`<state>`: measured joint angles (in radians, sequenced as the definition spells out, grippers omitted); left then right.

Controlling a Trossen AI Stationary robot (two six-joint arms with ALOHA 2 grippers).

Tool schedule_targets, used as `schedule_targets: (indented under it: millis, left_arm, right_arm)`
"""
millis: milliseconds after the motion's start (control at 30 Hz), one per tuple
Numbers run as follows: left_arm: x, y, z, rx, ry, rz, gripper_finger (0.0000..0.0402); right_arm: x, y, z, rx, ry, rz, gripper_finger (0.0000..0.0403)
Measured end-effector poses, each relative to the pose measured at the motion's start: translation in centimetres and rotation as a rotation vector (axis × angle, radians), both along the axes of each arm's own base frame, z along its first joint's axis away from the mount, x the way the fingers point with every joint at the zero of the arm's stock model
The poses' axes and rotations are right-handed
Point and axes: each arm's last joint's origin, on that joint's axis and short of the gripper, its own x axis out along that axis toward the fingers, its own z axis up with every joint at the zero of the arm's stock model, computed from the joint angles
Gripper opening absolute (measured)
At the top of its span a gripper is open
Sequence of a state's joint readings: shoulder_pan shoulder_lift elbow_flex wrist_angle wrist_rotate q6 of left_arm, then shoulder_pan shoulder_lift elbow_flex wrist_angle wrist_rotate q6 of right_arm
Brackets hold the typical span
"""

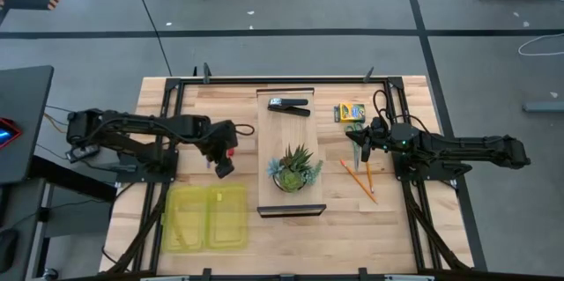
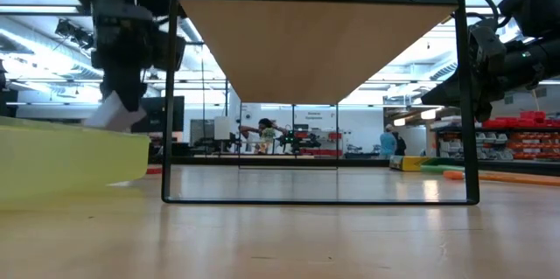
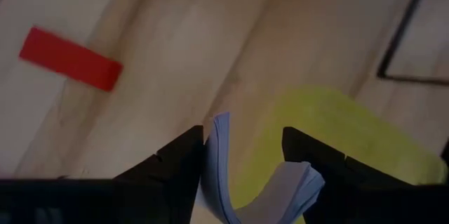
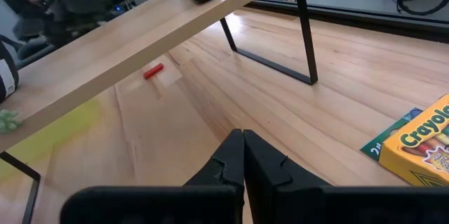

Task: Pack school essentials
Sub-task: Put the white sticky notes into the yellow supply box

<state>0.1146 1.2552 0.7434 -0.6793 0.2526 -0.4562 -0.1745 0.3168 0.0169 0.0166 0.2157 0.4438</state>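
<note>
My left gripper should move the pad toward the yellow case before it lets go, because it is holding the note pad [image 3: 263,199] short of the case.
My left gripper [image 1: 222,165] is shut on the pale blue note pad [image 3: 223,164], above the table just beyond the far edge of the open yellow case [image 1: 207,218]. The pad also shows in the low view [image 2: 114,113]. The tiny red piece [image 1: 232,151] lies flat on the table beside that gripper. My right gripper [image 1: 363,147] is shut and empty, above the table next to the green-handled scissors [image 1: 354,129]. The crayon box [image 1: 350,112] and the orange pencils [image 1: 361,180] lie flat on the table at the right. My left gripper pinches the note pad between its two fingers [image 3: 175,171], which point down from above. The pad is bent into a curve between them, one edge [image 3: 219,129] standing up and the sheets fanned at the other finger [image 3: 302,182]. The pad is lifted clear of the table.
A wooden riser [image 1: 291,153] on black legs stands mid-table, with the black stapler [image 1: 289,105] and the spiky potted plant [image 1: 295,168] on top. Black frame rails run along both sides of the table. Bare wood lies in front of the riser.
</note>
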Motion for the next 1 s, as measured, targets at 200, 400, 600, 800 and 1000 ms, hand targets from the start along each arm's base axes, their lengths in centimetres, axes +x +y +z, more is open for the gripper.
schedule_targets:
  millis: [200, 400, 600, 800, 1000]
  left_arm:
    - [0.9, -1.2, 2.5, 0.021, -0.040, -0.078, 0.0199]
    - [1.0, -4.5, 3.5, 0.006, -0.037, -0.196, 0.0197]
    - [0.9, -8.0, 2.8, 0.046, -0.008, -0.261, 0.0197]
    - [2.5, -10.1, 0.4, 0.063, 0.018, -0.292, 0.0196]
    - [3.8, -10.9, -2.0, 0.090, 0.116, -0.306, 0.0195]
  right_arm:
    - [0.0, 0.0, 0.0, 0.000, 0.000, 0.000, 0.0010]
    - [0.0, 0.0, 0.0, 0.000, 0.000, 0.000, 0.0010]
    - [0.0, 0.0, 0.0, 0.000, 0.000, 0.000, 0.0010]
    - [0.0, 0.0, 0.0, 0.000, 0.000, 0.000, 0.0010]
    - [0.0, 0.0, 0.0, 0.000, 0.000, 0.000, 0.0010]
